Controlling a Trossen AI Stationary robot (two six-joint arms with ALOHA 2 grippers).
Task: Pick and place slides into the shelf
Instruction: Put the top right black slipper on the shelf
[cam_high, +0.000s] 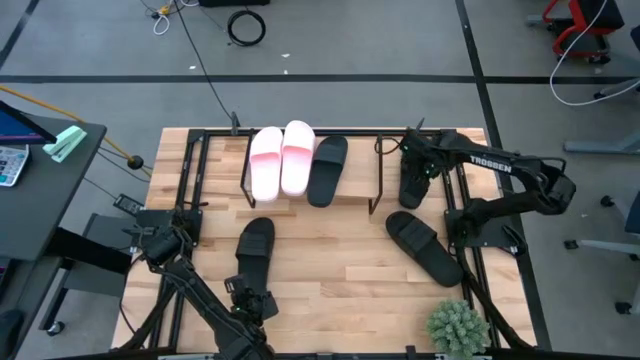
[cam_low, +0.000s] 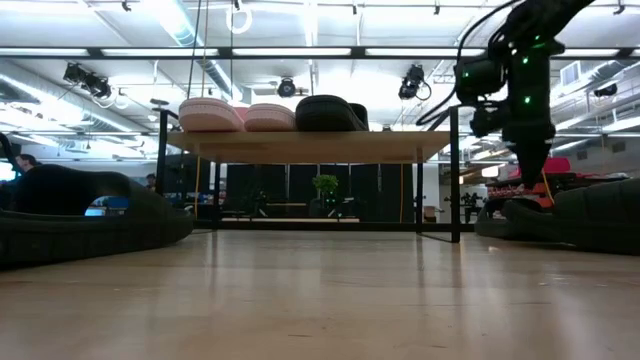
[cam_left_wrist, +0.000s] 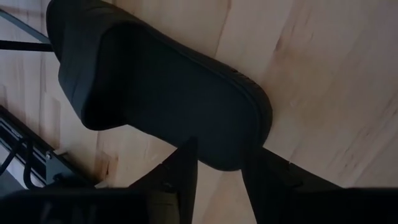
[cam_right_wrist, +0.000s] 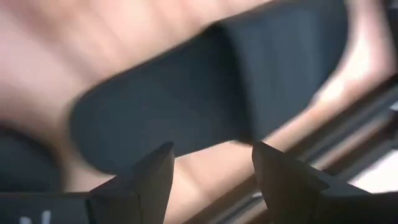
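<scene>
Next, my right gripper grabs the slide by its strap's side edge (cam_right_wrist: 254, 132), so the black slide's sole (cam_right_wrist: 155, 109) stays free to rest on the shelf.
The shelf (cam_high: 350, 196) stands at the table's far side. Two pale pink slides (cam_high: 282, 158) and one black slide (cam_high: 327, 168) lie on its plank top (cam_low: 310, 147). Three black slides lie on the table: one left of centre (cam_high: 255, 250), one to the right (cam_high: 425, 246), and one by the shelf's right end (cam_high: 413, 186). My right gripper (cam_right_wrist: 211, 171) is open and hovers just above that last slide (cam_right_wrist: 186, 106). My left gripper (cam_left_wrist: 221, 177) is open at the near end (cam_left_wrist: 239, 146) of the left slide. My left gripper points down from above, with its fingers over the black slide's near end. The slide lies flat on the table. I cannot tell whether the fingers touch it.
A black metal frame (cam_high: 190, 175) runs along the table's left and right sides and behind the shelf. A small green plant (cam_high: 457, 328) stands at the near right corner. Bare wood (cam_high: 340, 260) lies between the two nearer black slides.
</scene>
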